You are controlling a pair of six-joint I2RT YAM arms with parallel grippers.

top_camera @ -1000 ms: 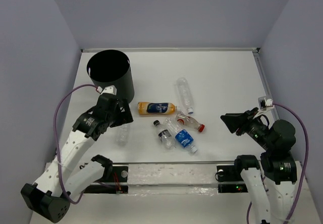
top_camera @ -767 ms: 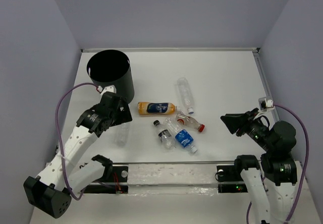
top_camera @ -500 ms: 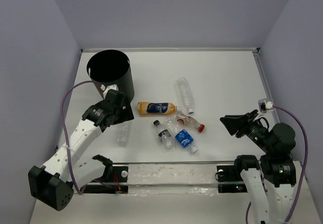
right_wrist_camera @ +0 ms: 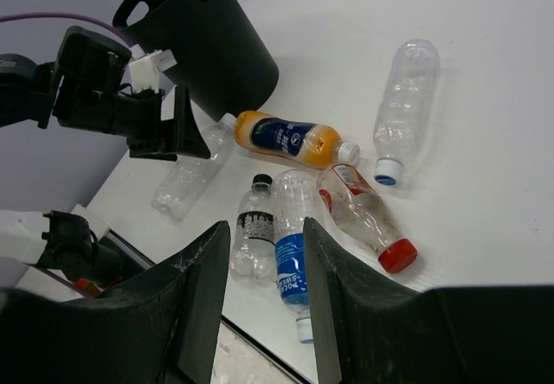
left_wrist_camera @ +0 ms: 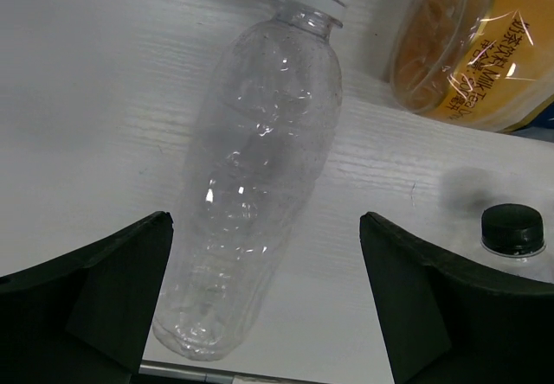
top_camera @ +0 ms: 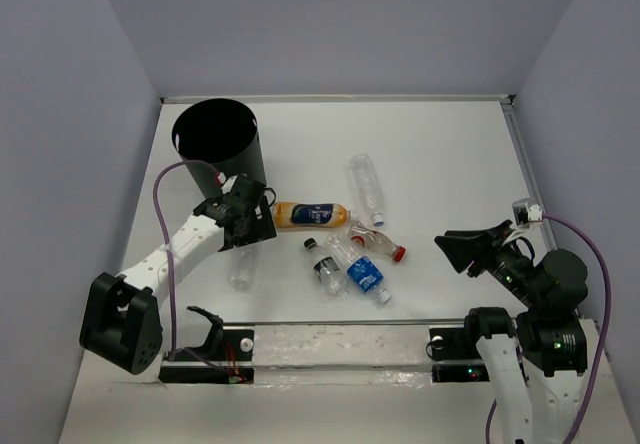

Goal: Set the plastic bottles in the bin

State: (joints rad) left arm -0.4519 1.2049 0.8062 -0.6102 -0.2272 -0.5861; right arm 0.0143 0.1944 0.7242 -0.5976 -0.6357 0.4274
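Note:
The bottle is below my fingers, and its whole base shows. It isn't time to close yet: my left gripper needs to come down first and then close on the bottle.
The black bin stands at the back left. Several plastic bottles lie on the table: a clear white-capped one, an orange-liquid one, a long clear one, a red-capped one, a blue-label one and a black-capped one. My left gripper is open and empty, hovering over the middle of the clear white-capped bottle, which lies below its fingers. The orange bottle is just beyond. My right gripper is open and empty, raised at the right, away from the bottles.
The bin sits close behind the left gripper. A raised rail runs along the near table edge. Grey walls close in the table on the left, back and right.
My left arm has come down, lowering its open gripper over the clear bottle. The right arm has hardly moved. No bottle has moved.

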